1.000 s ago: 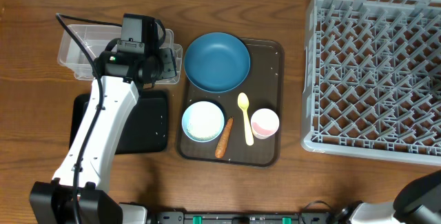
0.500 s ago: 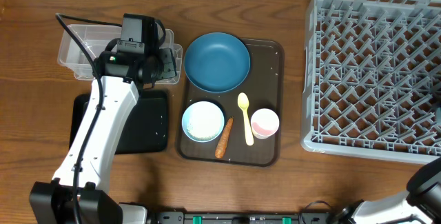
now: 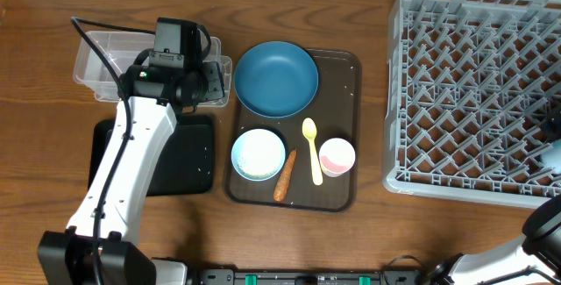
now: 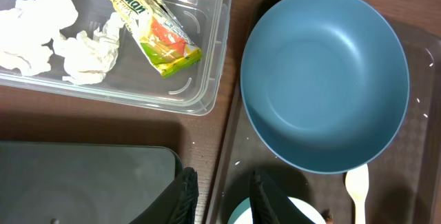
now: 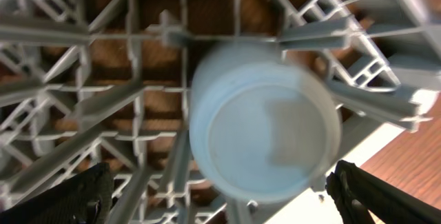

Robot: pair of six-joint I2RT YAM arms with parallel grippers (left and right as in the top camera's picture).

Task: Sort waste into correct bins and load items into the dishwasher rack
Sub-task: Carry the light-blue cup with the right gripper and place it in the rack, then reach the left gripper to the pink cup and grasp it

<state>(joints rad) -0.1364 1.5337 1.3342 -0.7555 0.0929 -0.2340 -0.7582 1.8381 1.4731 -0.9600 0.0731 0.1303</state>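
Note:
Next, my left gripper grabs the pink cup by its rim (image 3: 337,155) and leaves the cup's base free, to hand the cup over for loading the rack (image 3: 473,83).
The clear tub (image 4: 207,79) holds crumpled tissue (image 4: 83,52) and the yellow-green wrapper (image 4: 155,27). My left gripper (image 4: 222,189) is open and empty, hovering over the gap between the black tray (image 4: 83,182) and the brown serving tray. It also shows in the overhead view (image 3: 209,83). The dark-blue plate (image 3: 276,79), white bowl (image 3: 259,154), carrot (image 3: 285,176), pale yellow spoon (image 3: 311,150) and pink cup (image 3: 337,156) lie on the brown tray. The light-blue cup (image 5: 265,131) sits upside down in the grey rack (image 3: 473,83). My right gripper (image 5: 220,176) is open wide above it, not touching.
The brown serving tray (image 3: 346,193) sits mid-table with a few white grains on it. The black tray (image 3: 188,167) lies below the clear tub (image 3: 88,61). The cup sits at the rack's near right corner (image 3: 552,152).
The right arm has come down at the right edge, setting the light-blue cup in the rack. The left arm has not moved.

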